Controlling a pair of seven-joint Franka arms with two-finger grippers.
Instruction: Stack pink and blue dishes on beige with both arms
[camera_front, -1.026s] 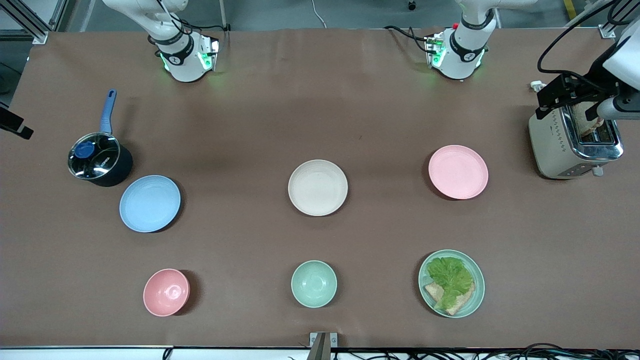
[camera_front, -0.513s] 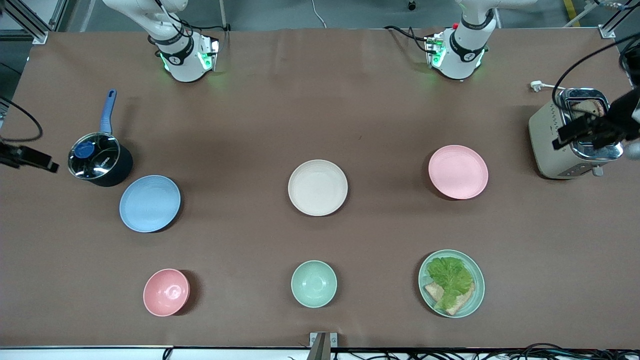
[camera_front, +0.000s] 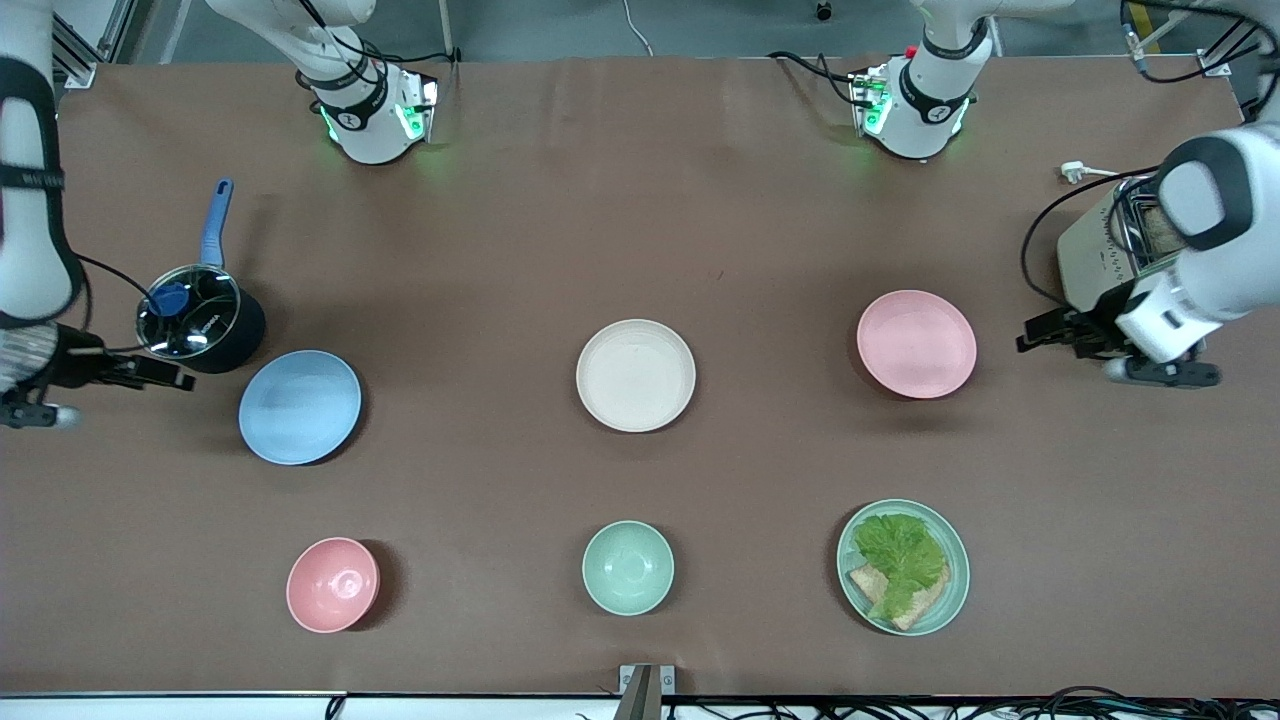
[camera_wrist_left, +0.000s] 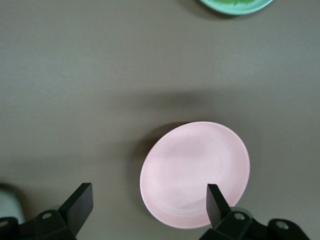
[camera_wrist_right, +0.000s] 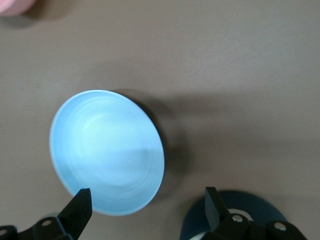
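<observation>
The right gripper will next take hold of the light blue plate by its rim (camera_front: 245, 415), so that it can stack the light blue plate on the cream-beige plate (camera_front: 636, 375).
The cream-beige plate (camera_front: 636, 375) lies at the table's middle. A pale pink plate (camera_front: 916, 343) (camera_wrist_left: 195, 172) sits toward the left arm's end, and a light blue plate (camera_front: 300, 406) (camera_wrist_right: 107, 150) toward the right arm's end. My left gripper (camera_front: 1035, 333) (camera_wrist_left: 148, 197) hangs open beside the pink plate, between it and the toaster, holding nothing. My right gripper (camera_front: 170, 380) (camera_wrist_right: 147, 197) is open and empty too, over the table between the blue plate and the pot.
A lidded dark pot (camera_front: 200, 320) (camera_wrist_right: 235, 215) with a blue handle stands close to the blue plate. A toaster (camera_front: 1095, 265) is partly covered by the left arm. Nearer the camera are a pink bowl (camera_front: 332, 584), a mint-green bowl (camera_front: 627, 567) and a mint-green plate (camera_front: 949, 604) with lettuce.
Both arms have swung in from the table's ends, the left gripper from over the toaster toward the pink plate, the right gripper toward the blue plate. No dish has moved.
</observation>
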